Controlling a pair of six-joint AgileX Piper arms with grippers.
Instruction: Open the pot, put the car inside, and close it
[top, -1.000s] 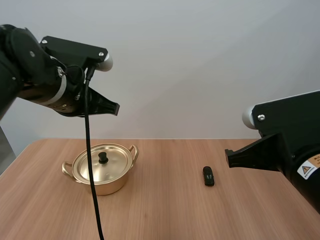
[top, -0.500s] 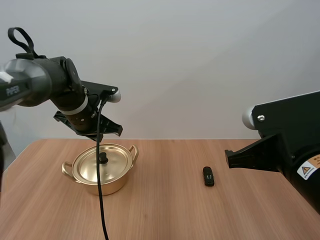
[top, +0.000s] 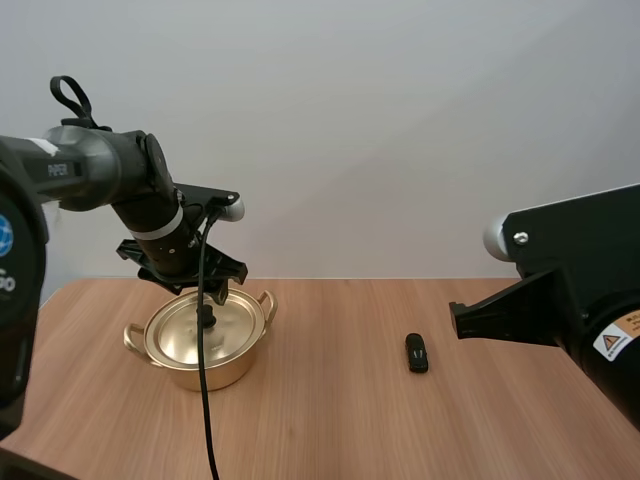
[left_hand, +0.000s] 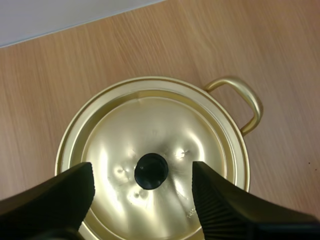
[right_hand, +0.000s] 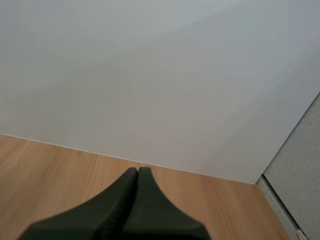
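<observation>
The golden lid is wider than my open fingers, so my left gripper should next open the pot by grabbing the lid by its narrow black knob (top: 207, 316).
A golden pot (top: 218, 374) with its lid (top: 180, 330) on stands at the table's left. My left gripper (top: 200, 291) hangs just above the lid's black knob (top: 206, 317). In the left wrist view its fingers (left_hand: 60, 192) stand wide apart on either side of the knob (left_hand: 151, 171), above the lid (left_hand: 165, 130), with nothing between them. A small black toy car (top: 416, 352) lies on the table right of centre. My right gripper (top: 457, 319) hovers to the right of the car and above it. The right wrist view has its fingers (right_hand: 137, 175) pressed together as one wedge.
The wooden table (top: 330, 420) has bare room between pot and car and along its front. The pot's side handles (left_hand: 245, 100) stick out to left and right. A plain white wall stands behind the table.
My left arm has swung down and forward from high at the left until it is just over the pot's lid. Its fingers have spread apart. The right arm, the pot and the car have not moved.
</observation>
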